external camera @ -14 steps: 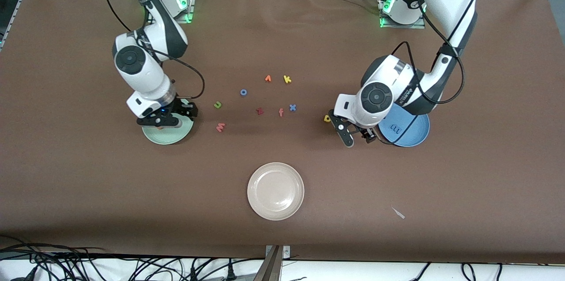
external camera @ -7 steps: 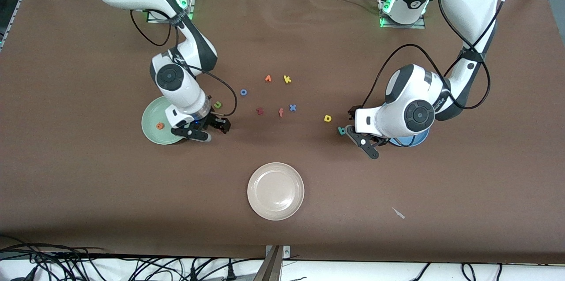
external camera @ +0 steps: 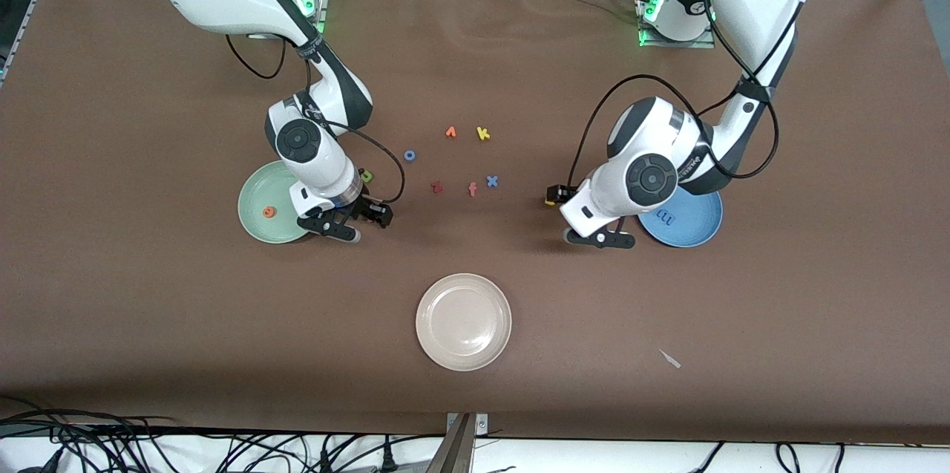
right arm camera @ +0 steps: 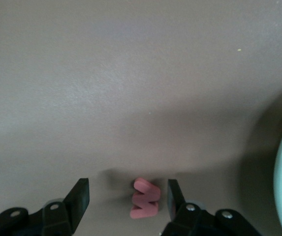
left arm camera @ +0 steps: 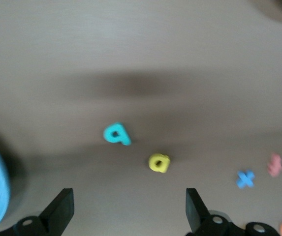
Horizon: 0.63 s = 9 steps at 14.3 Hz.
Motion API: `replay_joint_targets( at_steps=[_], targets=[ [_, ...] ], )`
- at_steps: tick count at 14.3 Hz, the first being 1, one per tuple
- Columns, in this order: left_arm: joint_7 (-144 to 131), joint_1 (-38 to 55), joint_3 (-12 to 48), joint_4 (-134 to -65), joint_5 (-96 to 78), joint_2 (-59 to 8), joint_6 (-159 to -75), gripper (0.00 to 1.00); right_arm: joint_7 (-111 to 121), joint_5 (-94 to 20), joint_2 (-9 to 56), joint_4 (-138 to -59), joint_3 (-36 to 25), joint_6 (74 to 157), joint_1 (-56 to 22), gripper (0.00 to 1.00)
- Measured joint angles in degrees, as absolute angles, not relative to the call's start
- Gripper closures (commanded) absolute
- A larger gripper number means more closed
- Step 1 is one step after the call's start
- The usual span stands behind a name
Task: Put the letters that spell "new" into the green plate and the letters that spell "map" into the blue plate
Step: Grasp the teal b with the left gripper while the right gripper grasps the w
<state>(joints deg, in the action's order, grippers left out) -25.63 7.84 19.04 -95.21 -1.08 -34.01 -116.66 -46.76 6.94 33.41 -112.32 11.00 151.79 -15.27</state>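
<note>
My left gripper grabs the teal p's round loop next, to add the p to the blue plate for "map".
The salmon w lies on the table between the fingers of my right gripper, which is open; one pad is close to it, the other well apart. In the front view my right gripper hides the w, beside the green plate that holds the orange e. The green n lies by that wrist. My left gripper is wide open and well above the table near the teal p and yellow a, neither between its fingers. The blue plate holds the blue m.
Mid-table lie a blue o, an orange letter, the yellow k, the dark red z, the pink f and the blue x. A beige plate sits nearer the front camera.
My right gripper left the e in the green plate, moved over the w and has narrowed. My left gripper shifted a little and is still by the blue plate, beside the p and a.
</note>
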Motion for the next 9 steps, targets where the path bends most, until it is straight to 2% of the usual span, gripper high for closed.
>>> replay_joint_targets(
  at_steps=[3, 4, 6, 8, 9],
  targets=[
    [-31.90, 6.57, 18.07, -95.38, -0.75, -35.46, -117.04, 0.00, -46.86, 6.94, 33.66, -114.21, 10.96, 153.53, -15.78, 0.35],
    [-34.16, 6.71, 18.13, -95.39, -0.40, -35.90, -117.52, 0.00, -46.98, 6.94, 33.67, -114.92, 10.95, 154.43, -15.98, 0.40],
    [-37.60, 7.66, 18.23, -95.40, -0.19, -36.47, -118.01, 0.00, -46.98, 6.94, 33.64, -115.35, 10.83, 155.08, -16.09, 0.59],
    [-39.21, 8.26, 18.23, -95.37, -0.16, -37.02, -118.19, 0.01, -46.98, 6.94, 33.63, -115.51, 10.57, 155.08, -16.12, 0.82],
    [-39.48, 8.28, 18.22, -95.37, -0.15, -37.56, -118.25, 0.01, -46.98, 6.94, 33.54, -115.50, 10.48, 155.38, -16.21, 0.84]
  ],
)
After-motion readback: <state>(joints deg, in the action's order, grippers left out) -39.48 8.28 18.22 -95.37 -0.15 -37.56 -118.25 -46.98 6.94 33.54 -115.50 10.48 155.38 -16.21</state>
